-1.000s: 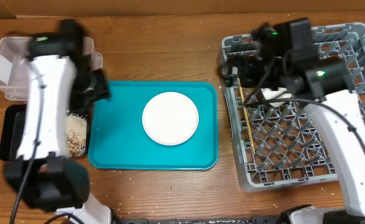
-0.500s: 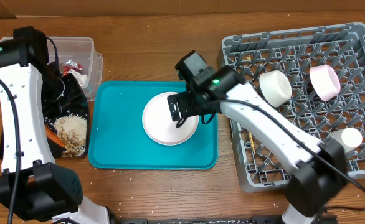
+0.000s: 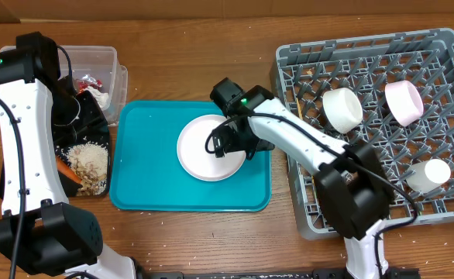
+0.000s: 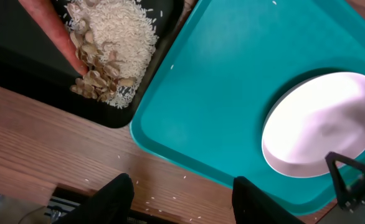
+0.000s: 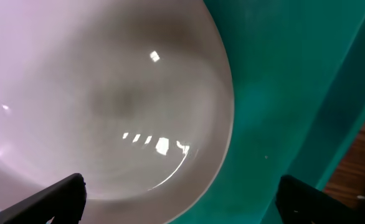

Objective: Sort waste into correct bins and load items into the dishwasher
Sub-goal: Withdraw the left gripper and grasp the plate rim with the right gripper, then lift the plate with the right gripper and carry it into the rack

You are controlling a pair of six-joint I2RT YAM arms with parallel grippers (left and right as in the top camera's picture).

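Observation:
I need to lower my right gripper before I close it on the plate's rim. My open fingers are on either side of it, but the plate's side curve is ahead and below in the right wrist view.
The round white plate [image 3: 198, 151] [image 4: 319, 124] [image 5: 95, 81] lies on the teal serving tray [image 3: 146, 174]. My right gripper [image 3: 228, 144] [image 5: 189, 199] is open, low over the plate's right part, with its fingers astride the rim. My left gripper [image 4: 185, 202] is open and empty, high above the bins on the left. The black tray [image 3: 12, 167] [image 4: 20, 68] holds beige scraps and grains [image 3: 87, 164] [image 4: 117, 37] and the carrot [image 3: 66, 172] [image 4: 52, 31]. The clear tub [image 3: 108, 58] holds red wrappers [image 3: 92, 81]. The grey rack [image 3: 444, 46] holds a white bowl [image 3: 342, 108], a pink bowl [image 3: 404, 102] and a white cup [image 3: 428, 175]. The chopsticks lie along the left side of the grey rack, partly hidden by my right arm.
The teal tray [image 4: 220, 93] [image 5: 282, 74] sits between the black tray and the rack. My left arm [image 3: 25, 132] stands over the bins. My right arm [image 3: 312, 147] reaches across the rack's left edge. Loose grains lie on the wooden table [image 3: 196, 232].
My right arm has swung from the rack to the plate and settled lower over its right part. My left arm has moved back and left, uncovering the black tray.

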